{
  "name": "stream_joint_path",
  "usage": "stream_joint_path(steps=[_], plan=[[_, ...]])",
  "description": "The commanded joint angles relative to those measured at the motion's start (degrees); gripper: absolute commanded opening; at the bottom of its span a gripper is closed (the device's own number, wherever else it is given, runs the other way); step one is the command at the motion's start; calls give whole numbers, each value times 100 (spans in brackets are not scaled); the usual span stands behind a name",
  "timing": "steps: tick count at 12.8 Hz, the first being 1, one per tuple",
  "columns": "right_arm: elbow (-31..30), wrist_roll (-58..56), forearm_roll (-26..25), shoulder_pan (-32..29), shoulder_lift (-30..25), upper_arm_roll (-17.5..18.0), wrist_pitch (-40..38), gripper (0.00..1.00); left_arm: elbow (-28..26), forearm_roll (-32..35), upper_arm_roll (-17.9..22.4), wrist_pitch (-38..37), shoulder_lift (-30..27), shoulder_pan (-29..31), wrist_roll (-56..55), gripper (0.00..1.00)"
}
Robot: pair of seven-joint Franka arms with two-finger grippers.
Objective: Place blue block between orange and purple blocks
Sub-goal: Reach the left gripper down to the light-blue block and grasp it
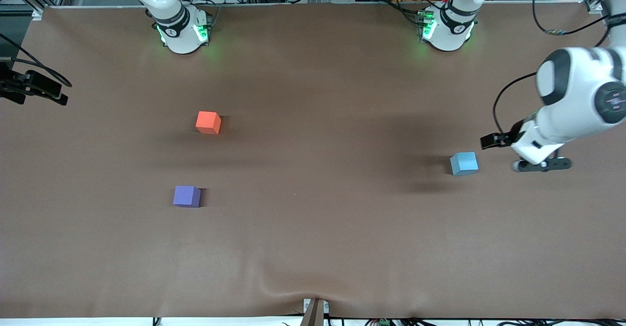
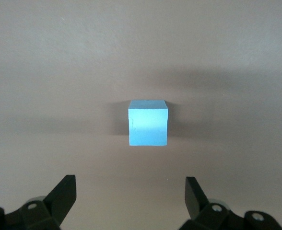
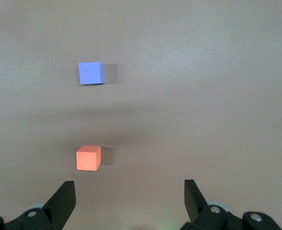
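Observation:
My left gripper grabs the light blue block by its body (image 1: 463,164) (image 2: 147,125) next, to place it between the orange and purple blocks.
The light blue block (image 1: 463,163) sits on the brown table toward the left arm's end, and it fills the middle of the left wrist view (image 2: 148,123). My left gripper (image 1: 540,165) hangs open over the table just beside it, with nothing between its fingers (image 2: 130,189). The orange block (image 1: 208,122) and the purple block (image 1: 186,196) stand apart toward the right arm's end, the purple one nearer to the front camera. My right gripper (image 3: 130,191) is open and empty above the table. Its wrist view shows the orange block (image 3: 88,158) and the purple block (image 3: 91,73). The front view shows this gripper at its left edge, partly cut off.
The two arm bases (image 1: 181,30) (image 1: 447,28) stand along the table's back edge. My black right gripper juts in at the right arm's end. The brown cover wrinkles (image 1: 313,287) near a bracket (image 1: 315,311) at the front edge.

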Motion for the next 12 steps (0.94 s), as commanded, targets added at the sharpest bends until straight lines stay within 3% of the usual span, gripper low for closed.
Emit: stream_joint_path(steps=[1,6,12], plan=[[124,-21,-21,1,59,36,-61,100,-459,0,-35,797,212,52,169,100],[124,-4,-21,27,59,36,-61,100,-672,9,-35,1924,960,60,187,100],[124,32,-21,247,305,27,-34,100,-681,9,-35,2321,1399,60,187,100]])
